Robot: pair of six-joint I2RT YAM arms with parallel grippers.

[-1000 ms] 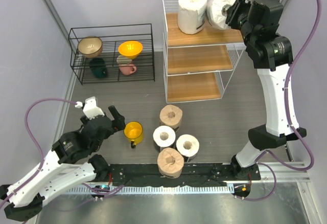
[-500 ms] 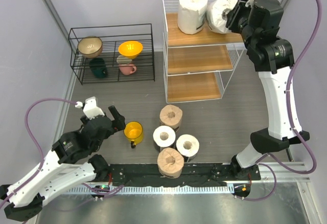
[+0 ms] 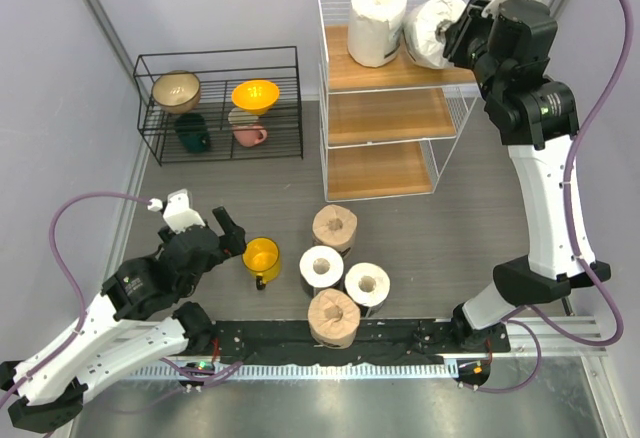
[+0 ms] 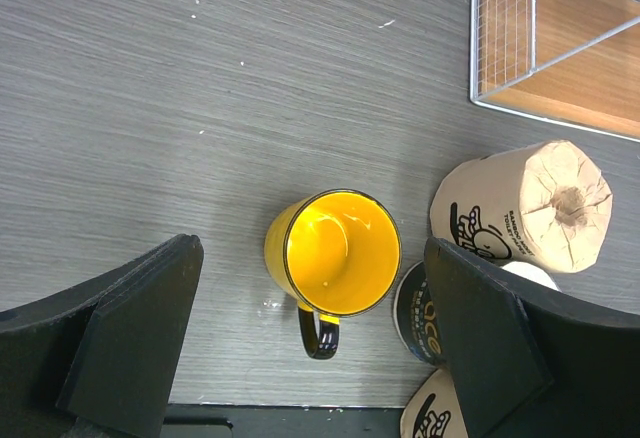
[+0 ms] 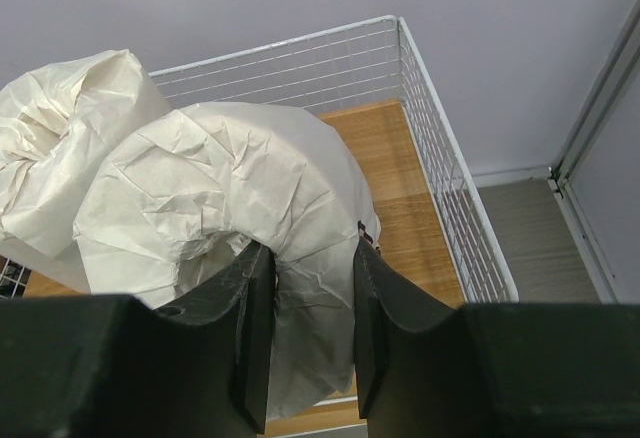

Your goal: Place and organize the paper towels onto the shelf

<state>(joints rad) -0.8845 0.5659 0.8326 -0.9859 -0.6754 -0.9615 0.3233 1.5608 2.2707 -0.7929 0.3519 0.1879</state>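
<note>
The tilted roll is over the flat top board, close beside the standing roll, and would land there, so the robot's right gripper needs to let go of the tilted roll.
The white wire shelf (image 3: 395, 73) with three wooden boards stands at the back. One white roll (image 3: 376, 22) stands on its top board. My right gripper (image 3: 462, 30) is shut on a second white roll (image 3: 432, 28), tilted, over the top board's right side; in the right wrist view the fingers (image 5: 250, 318) pinch the wrapper of that roll (image 5: 230, 198). Several rolls sit on the floor: beige (image 3: 334, 226), white (image 3: 321, 267), white (image 3: 367, 284), beige (image 3: 333, 316). My left gripper (image 3: 222, 228) is open over the yellow cup (image 4: 333, 255).
A low black wire rack (image 3: 220, 103) with bowls and two mugs stands at the back left. The yellow cup (image 3: 261, 257) stands left of the floor rolls. A black rail (image 3: 330, 343) runs along the near edge.
My right gripper has carried the white roll slightly down towards the top board's front edge, beside the standing roll. The left arm has not moved.
</note>
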